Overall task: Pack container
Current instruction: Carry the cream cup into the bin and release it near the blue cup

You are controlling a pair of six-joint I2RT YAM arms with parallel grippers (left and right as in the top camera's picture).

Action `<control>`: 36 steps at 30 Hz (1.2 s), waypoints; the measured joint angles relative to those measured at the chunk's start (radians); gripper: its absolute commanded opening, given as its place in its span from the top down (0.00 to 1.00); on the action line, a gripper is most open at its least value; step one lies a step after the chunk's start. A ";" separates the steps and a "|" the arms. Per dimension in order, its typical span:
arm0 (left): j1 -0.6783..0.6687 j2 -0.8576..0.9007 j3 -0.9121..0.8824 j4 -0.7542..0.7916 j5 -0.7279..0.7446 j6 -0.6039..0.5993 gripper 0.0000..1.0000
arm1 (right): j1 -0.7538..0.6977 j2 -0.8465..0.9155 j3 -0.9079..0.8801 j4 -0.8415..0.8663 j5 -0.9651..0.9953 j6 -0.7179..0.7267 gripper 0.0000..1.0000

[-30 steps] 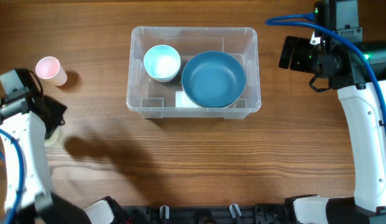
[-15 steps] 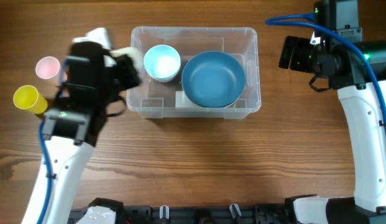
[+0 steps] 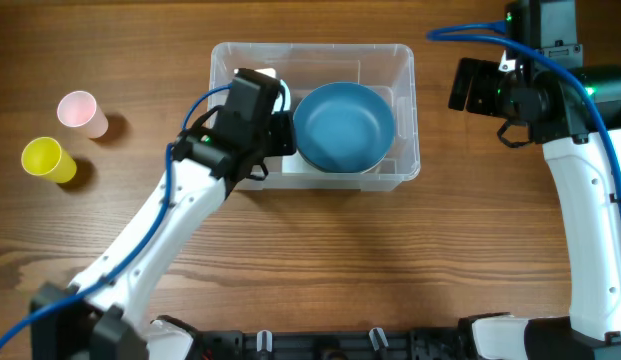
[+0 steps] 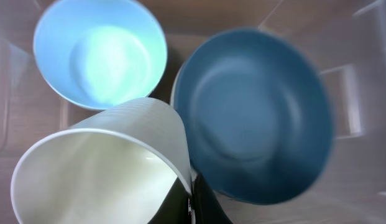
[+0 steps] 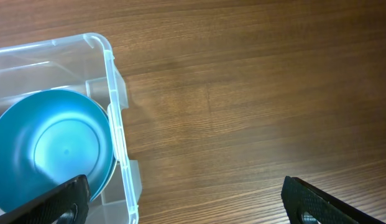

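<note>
The white cup's base (image 4: 163, 112) overlaps both bowl rims, so I should lower the white cup onto the container's bottom before my left gripper releases it.
The clear container (image 3: 310, 47) stands at the table's back middle with a big dark blue bowl (image 3: 343, 125) in its right half. My left gripper (image 3: 265, 100) hangs over its left half, hiding the small light blue bowl (image 4: 99, 53) from overhead. In the left wrist view, the left gripper (image 4: 191, 199) is shut on the rim of a white ribbed cup (image 4: 99, 165), held just above both bowls. My right gripper (image 5: 186, 202) stands open over bare wood right of the container (image 5: 115, 112), with nothing between its fingers (image 5: 56, 202).
A pink cup (image 3: 80, 110) and a yellow cup (image 3: 45, 160) stand on the table at the far left. The right arm (image 3: 580, 180) runs along the right side. The left arm crosses the table from the front left.
The left arm has swung from the far left to above the container's left half, carrying the white cup. The yellow cup has come into view. The right arm has not moved.
</note>
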 measured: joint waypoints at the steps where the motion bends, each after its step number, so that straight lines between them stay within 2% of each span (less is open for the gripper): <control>1: 0.000 0.016 0.000 -0.008 -0.008 0.013 0.96 | 0.000 0.000 0.000 0.000 0.000 0.000 0.00; 8: 0.000 0.072 0.000 -0.045 -0.110 0.056 0.96 | 0.000 0.000 0.000 0.000 0.000 0.000 0.00; 15: 0.000 0.112 0.000 -0.019 -0.144 0.076 0.96 | 0.000 0.000 0.000 0.000 0.000 0.000 0.00; 34: 0.000 0.161 0.002 -0.065 -0.090 0.080 0.96 | 0.000 0.000 0.000 0.000 0.000 0.000 0.00; 35: 0.000 0.161 0.002 -0.068 -0.087 0.079 0.96 | 0.000 0.000 0.000 0.000 0.000 0.000 0.00; 36: 0.000 0.161 0.002 -0.072 -0.086 0.080 0.90 | 0.000 0.000 0.000 0.000 0.000 0.000 0.00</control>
